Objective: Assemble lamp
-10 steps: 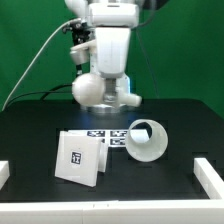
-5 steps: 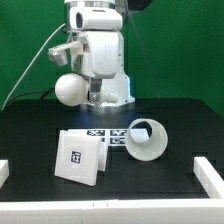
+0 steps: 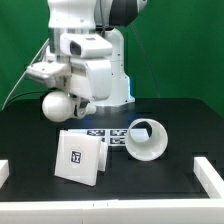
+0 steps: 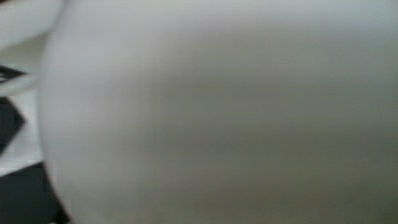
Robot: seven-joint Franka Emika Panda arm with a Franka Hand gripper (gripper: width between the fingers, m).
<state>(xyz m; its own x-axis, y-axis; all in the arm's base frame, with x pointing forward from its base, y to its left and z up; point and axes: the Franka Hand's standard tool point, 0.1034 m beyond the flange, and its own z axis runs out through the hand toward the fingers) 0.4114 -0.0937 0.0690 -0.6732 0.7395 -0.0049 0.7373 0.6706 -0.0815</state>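
The round white bulb (image 3: 57,107) is hanging above the black table in the exterior view, so it's too early to let go. The robot's gripper needs to keep hold of the bulb and lower it about 6 cm first, then open.
My gripper (image 3: 66,97) is shut on the lamp's round white bulb (image 3: 57,107) and holds it in the air above the back left of the black table. A fingertip shows at the bulb's neck. In the wrist view the bulb (image 4: 222,110) is a blurred white surface that fills nearly the whole picture. The flat square base (image 3: 80,158), with a square tag on top, lies tilted on the table below and slightly to the exterior view's right of the bulb. The tapered hollow shade (image 3: 148,140) lies on its side right of the base, its opening facing the camera.
The marker board (image 3: 108,135) lies flat between the base and the shade. The large white robot pedestal (image 3: 112,85) stands at the back. White rails sit at the front left (image 3: 5,172) and front right (image 3: 210,172) of the table. A cable hangs at the back left.
The arm has swung to the exterior view's left and down, carrying the bulb from in front of the pedestal to above the base. The base and the shade have not moved.
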